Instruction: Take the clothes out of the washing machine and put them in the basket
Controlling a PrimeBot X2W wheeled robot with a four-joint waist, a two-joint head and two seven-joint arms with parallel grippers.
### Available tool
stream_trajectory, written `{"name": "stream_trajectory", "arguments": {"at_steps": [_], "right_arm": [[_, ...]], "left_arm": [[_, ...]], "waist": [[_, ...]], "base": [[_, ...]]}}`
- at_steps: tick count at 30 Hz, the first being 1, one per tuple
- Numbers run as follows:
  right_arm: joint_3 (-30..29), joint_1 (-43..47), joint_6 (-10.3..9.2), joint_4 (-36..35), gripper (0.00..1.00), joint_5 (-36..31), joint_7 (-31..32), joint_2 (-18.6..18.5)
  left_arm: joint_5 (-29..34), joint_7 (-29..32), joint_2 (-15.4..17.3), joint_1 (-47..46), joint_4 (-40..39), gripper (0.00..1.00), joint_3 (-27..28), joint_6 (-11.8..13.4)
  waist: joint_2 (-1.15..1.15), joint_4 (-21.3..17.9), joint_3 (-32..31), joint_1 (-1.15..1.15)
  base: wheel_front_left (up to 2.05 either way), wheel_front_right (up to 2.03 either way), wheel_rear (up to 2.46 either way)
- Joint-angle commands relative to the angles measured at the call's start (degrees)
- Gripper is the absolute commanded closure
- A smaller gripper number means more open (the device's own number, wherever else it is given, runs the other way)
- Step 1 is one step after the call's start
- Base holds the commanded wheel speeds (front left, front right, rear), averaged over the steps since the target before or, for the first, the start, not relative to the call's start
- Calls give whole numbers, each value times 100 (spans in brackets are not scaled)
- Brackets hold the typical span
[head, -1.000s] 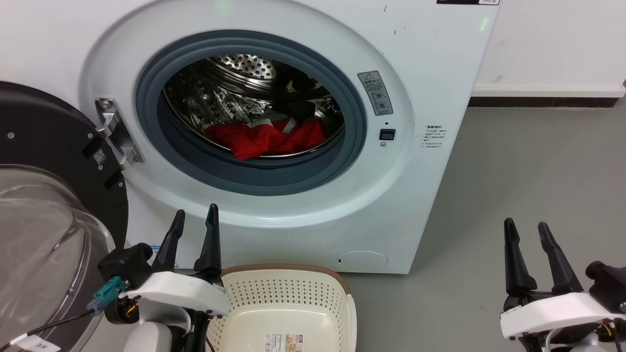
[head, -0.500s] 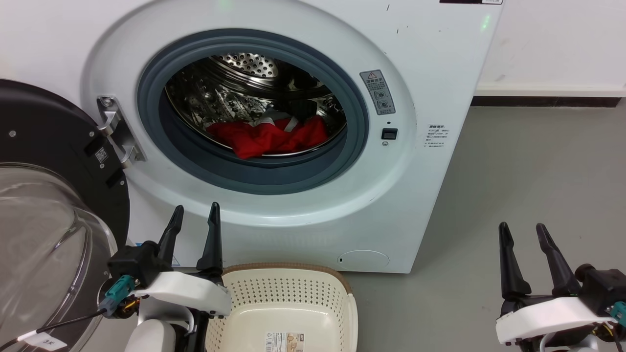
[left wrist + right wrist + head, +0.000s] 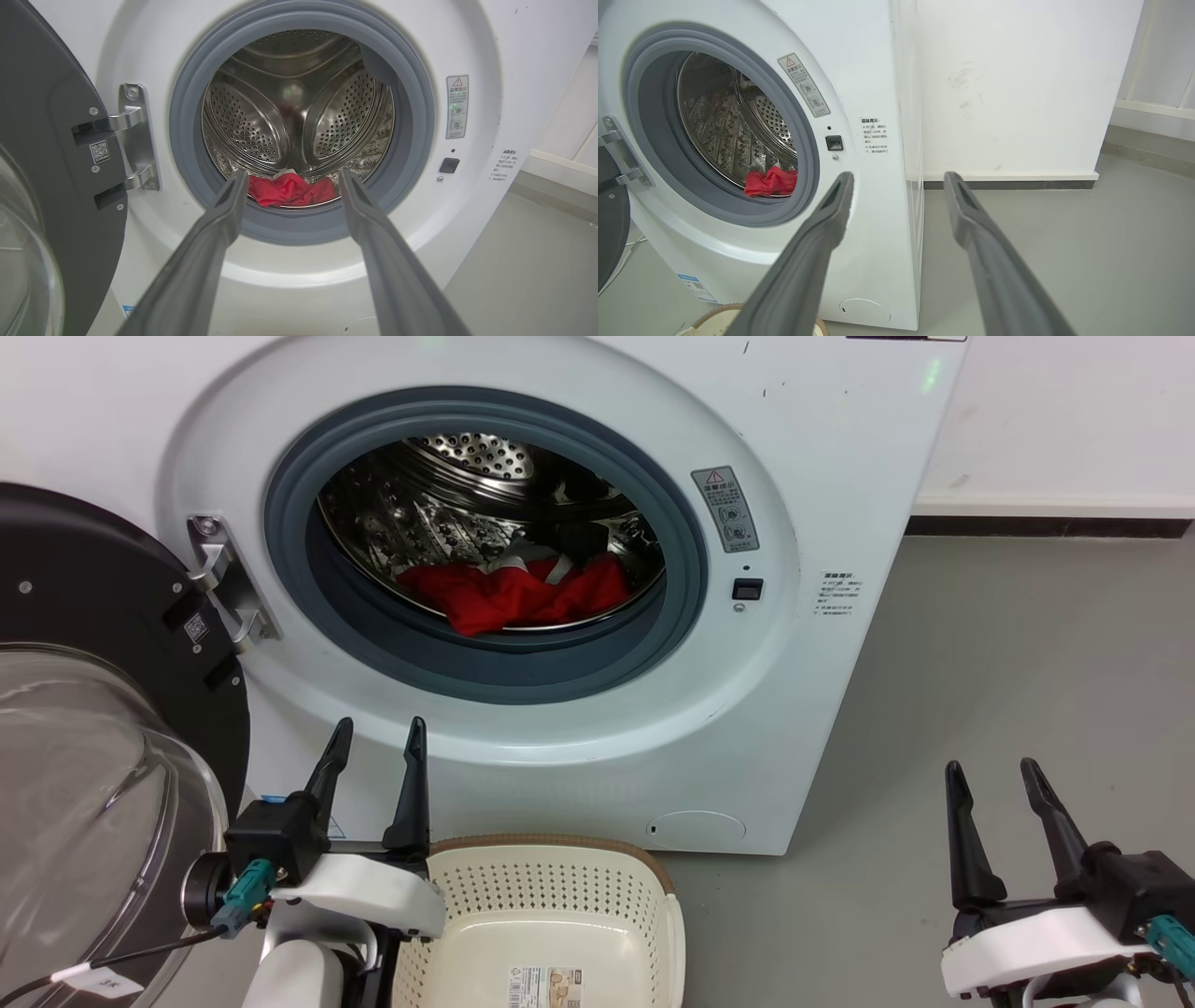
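Observation:
The left gripper grabs the red and white garment by its white section (image 3: pixel 524 553) next, to get the garment into the basket (image 3: pixel 551 919).
Red clothes (image 3: pixel 513 595) (image 3: pixel 289 189) (image 3: pixel 771 182) lie in a heap at the bottom of the steel drum of the white washing machine (image 3: pixel 803 448) (image 3: pixel 476 42) (image 3: pixel 859 42). Its black-framed glass door (image 3: pixel 103 709) (image 3: pixel 42 154) hangs open at the left. On the floor in front of the machine stands the cream basket (image 3: pixel 551 919) (image 3: pixel 719 317), with nothing but a label inside. My left gripper (image 3: pixel 378 733) (image 3: pixel 290 175) is open just left of the basket, below the porthole. Over the floor at the right, my right gripper (image 3: pixel 991 770) (image 3: pixel 899 175) is open too.
Grey floor (image 3: pixel 1008 691) stretches to the right of the machine up to a white wall with a dark skirting (image 3: pixel 1046 527). The open door and its metal hinge (image 3: pixel 219 583) close off the left side.
The camera has shifted slightly. My left gripper has turned a little in place. My right gripper has edged left and down. The clothes have not moved.

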Motion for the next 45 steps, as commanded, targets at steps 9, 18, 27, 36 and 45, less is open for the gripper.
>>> {"name": "stream_trajectory", "arguments": {"at_steps": [9, 18, 27, 36, 45], "right_arm": [[44, 16, -2, 6, 0, -426, -127, -1], [58, -31, -2, 23, 0, -515, -156, -1], [53, -98, -2, -10, 0, -487, -160, -1], [143, -294, -2, -177, 0, -496, -156, 0], [367, -708, -2, -604, 0, -483, -127, 0]], "left_arm": [[425, -133, -5, -89, 32, 0, -17, -15], [553, -164, -8, -117, 45, 0, 3, -13], [487, -164, -9, -148, 40, 0, -5, 17], [548, -164, -9, -544, 89, 0, 25, 83], [654, -163, 119, -1513, 425, 0, 180, 137]], "waist": [[0, -1, 4, 0], [0, -16, 47, 0], [0, -35, 132, 0], [0, -146, 572, 0], [0, -500, 1472, 0]], "base": [[0, 0, 0], [0, 0, 0], [0, 0, 0], [0, 0, 0], [0, 0, 0]]}}
